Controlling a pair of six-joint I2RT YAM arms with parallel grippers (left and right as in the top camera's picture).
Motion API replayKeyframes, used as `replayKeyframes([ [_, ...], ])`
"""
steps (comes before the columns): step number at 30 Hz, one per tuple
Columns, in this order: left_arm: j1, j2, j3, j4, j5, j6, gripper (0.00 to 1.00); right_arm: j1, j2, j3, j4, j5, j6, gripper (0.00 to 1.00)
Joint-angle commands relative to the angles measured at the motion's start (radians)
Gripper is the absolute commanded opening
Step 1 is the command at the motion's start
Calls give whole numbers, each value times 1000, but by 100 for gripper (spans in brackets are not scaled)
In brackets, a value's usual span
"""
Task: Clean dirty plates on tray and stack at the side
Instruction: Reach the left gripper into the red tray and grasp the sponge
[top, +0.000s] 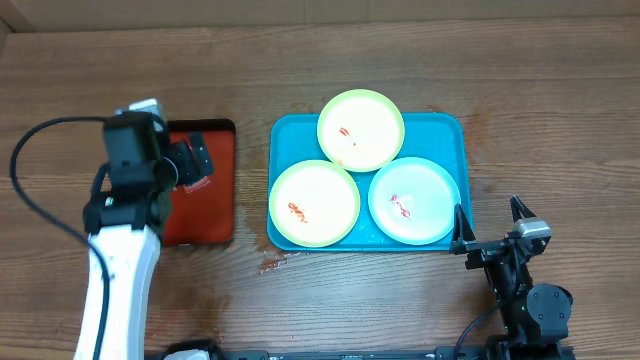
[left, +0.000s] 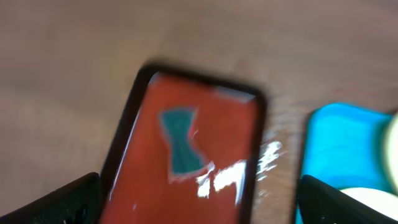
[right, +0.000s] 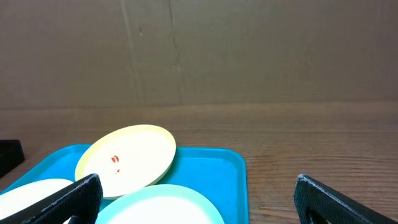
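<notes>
My left gripper needs to grab the teal sponge next from above, across its narrow middle (left: 180, 140), to clean the dirty plates. Its wide end and bottom will stay free.
Three plates lie on the turquoise tray (top: 447, 128): a yellow-green one (top: 361, 129) at the back, a yellow-green one (top: 314, 203) at front left, a light blue one (top: 414, 200) at front right. Each has small red smears. My left gripper (top: 192, 163) is open and empty above the red tray (top: 210, 195). In the left wrist view the red tray (left: 186, 149) holds a teal patch (left: 180, 140); the turquoise tray's edge (left: 336, 143) shows at right. My right gripper (top: 490, 230) is open and empty just right of the turquoise tray (right: 211, 171), near the blue plate (right: 161, 205).
The red tray with a black rim sits left of the turquoise tray. A black cable (top: 40, 190) loops at the far left. Wet marks (top: 270, 264) show on the wood in front of the turquoise tray. Bare wooden table (top: 560, 120) lies to the right.
</notes>
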Motion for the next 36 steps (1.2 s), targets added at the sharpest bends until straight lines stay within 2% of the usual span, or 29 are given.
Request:
replayKeyframes([
  [1, 44, 134, 19, -11, -134, -247, 100, 4, -8, -10, 3, 10, 0, 100],
  [8, 70, 328, 19, 24, -128, -349, 100, 4, -8, -10, 3, 10, 0, 100],
  [12, 68, 399, 19, 94, -42, -333, 100, 4, -8, -10, 3, 10, 0, 100],
  [14, 68, 429, 19, 129, 4, -324, 95, 4, -8, -10, 3, 10, 0, 100],
  [17, 68, 477, 19, 192, 50, -324, 96, 4, -8, -10, 3, 10, 0, 100],
  [22, 68, 545, 19, 261, 58, -317, 93, 4, -8, -10, 3, 10, 0, 100],
  [30, 68, 618, 19, 280, 50, -309, 63, 4, -8, -10, 3, 10, 0, 100],
  [31, 68, 620, 19, 281, 45, -309, 50, 4, -8, -10, 3, 10, 0, 100],
  [36, 69, 613, 35, 277, 16, -279, 4, 4, -8, -10, 3, 10, 0, 100],
])
